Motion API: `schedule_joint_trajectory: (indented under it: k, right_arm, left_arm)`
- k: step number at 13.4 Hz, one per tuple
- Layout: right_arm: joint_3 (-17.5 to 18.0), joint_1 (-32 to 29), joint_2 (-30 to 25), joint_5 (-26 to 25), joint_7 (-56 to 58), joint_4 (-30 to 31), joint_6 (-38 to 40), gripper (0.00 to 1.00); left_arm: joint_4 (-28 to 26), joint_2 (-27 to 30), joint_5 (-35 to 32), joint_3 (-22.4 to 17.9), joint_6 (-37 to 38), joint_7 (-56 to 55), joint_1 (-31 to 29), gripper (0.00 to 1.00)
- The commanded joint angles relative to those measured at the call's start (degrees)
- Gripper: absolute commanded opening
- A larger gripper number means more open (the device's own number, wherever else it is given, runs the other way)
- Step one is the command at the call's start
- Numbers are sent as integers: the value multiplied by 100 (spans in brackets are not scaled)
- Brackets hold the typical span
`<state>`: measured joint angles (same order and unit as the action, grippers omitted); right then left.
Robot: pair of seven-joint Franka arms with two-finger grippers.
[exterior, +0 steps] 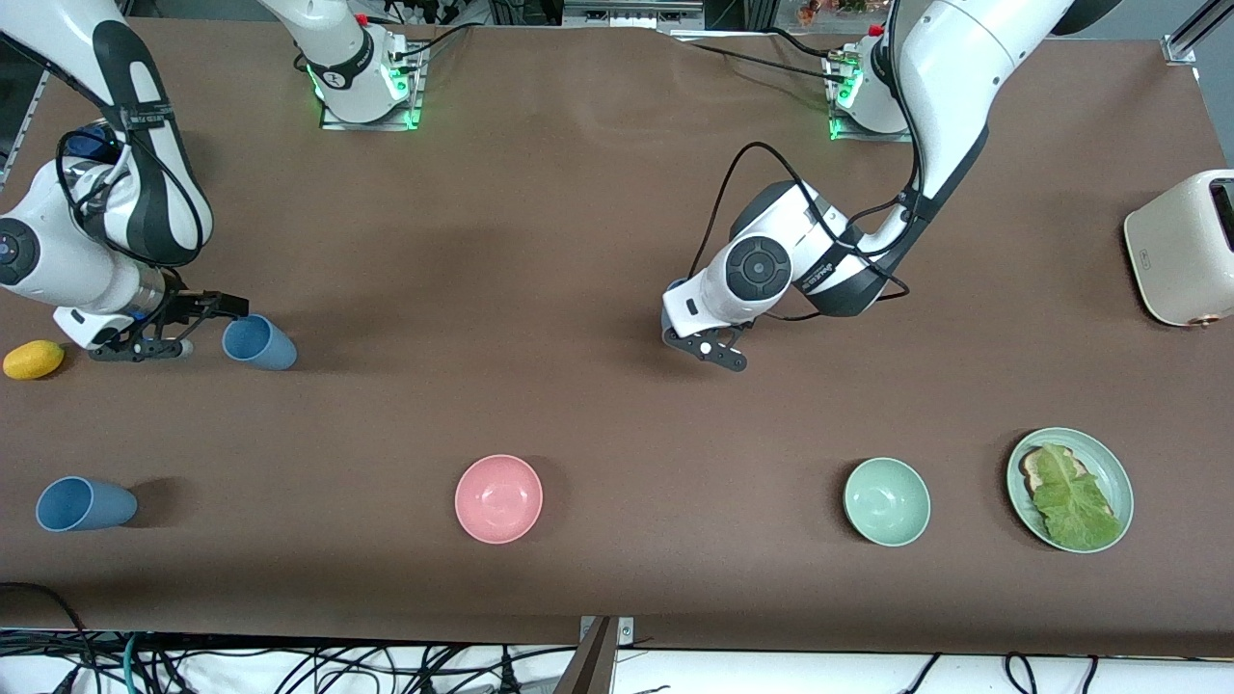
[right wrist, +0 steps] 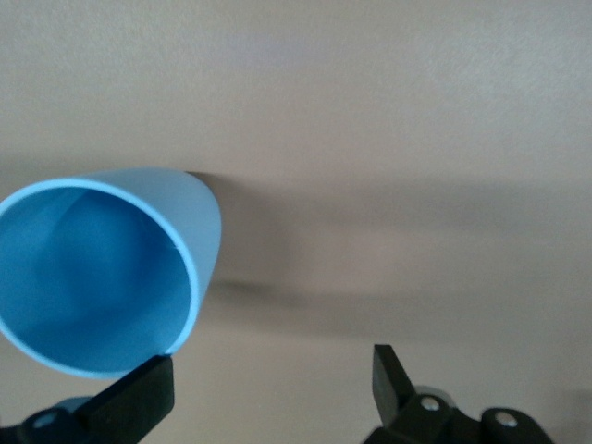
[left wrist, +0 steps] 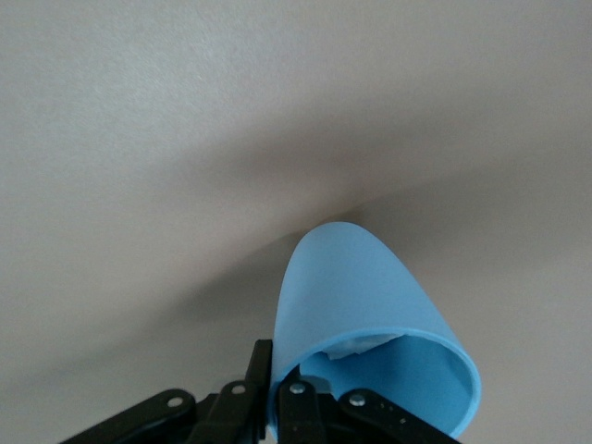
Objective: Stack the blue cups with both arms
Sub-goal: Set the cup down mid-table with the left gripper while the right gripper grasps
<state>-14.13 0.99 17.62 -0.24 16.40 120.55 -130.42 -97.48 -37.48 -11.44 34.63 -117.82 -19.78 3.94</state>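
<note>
My right gripper grabs the blue cup beside its finger by its rim (exterior: 233, 336) (right wrist: 185, 277) next, to stack that cup with another blue cup.
One blue cup (exterior: 260, 342) stands upright toward the right arm's end of the table, its mouth facing up. In the right wrist view that cup (right wrist: 83, 277) is beside one finger, and the right gripper (right wrist: 273, 365) stands open with only bare table in its gap. A second blue cup (exterior: 85, 504) lies on its side nearer the front camera. In the left wrist view my left gripper (left wrist: 277, 365) is shut on the rim wall of a blue cup (left wrist: 361, 296). In the front view the left gripper (exterior: 725, 359) is over the table's middle, and only a bit of the blue cup shows at it.
A yellow fruit (exterior: 34, 360) lies beside the right arm's hand. A pink bowl (exterior: 498, 498), a mint-green bowl (exterior: 887, 501) and a green plate (exterior: 1118, 472) with bread and lettuce stand in a row nearer the front camera. A cream toaster (exterior: 1181, 246) sits at the left arm's end.
</note>
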Motion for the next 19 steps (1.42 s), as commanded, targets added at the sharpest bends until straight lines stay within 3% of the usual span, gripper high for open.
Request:
schedule_joint_trajectory:
  k: [1,3,4,5,6,11,13,16,19]
  right_arm:
    - [24,-11,75,173,22,-390,410,97]
    - [24,-11,92,218,-5,-462,509,97]
    - [24,-11,110,244,-14,-479,500,97]
    - [33,-2,188,357,-5,-549,509,97]
    - [33,15,259,419,-14,-558,491,97]
    - [59,15,426,429,-14,-629,439,95]
    - [59,15,444,429,-14,-638,447,83]
    - [68,24,523,630,30,-883,544,86]
    - [68,24,549,631,13,-910,579,85]
  left_arm:
    - [124,-110,-445,-27,136,70,160,0]
    - [133,-145,-517,-27,127,70,168,0]
    - [142,-145,-517,-27,136,70,160,11]
    - [168,-128,-517,-27,136,44,160,88]
    - [168,-75,-517,-18,153,44,125,100]
    - [221,670,-508,17,1154,79,-103,100]
    - [230,1048,-412,17,1304,35,-209,100]
    - [299,1611,-368,96,1743,114,-735,100]
    - [860,1885,-60,44,2402,490,-1306,100]
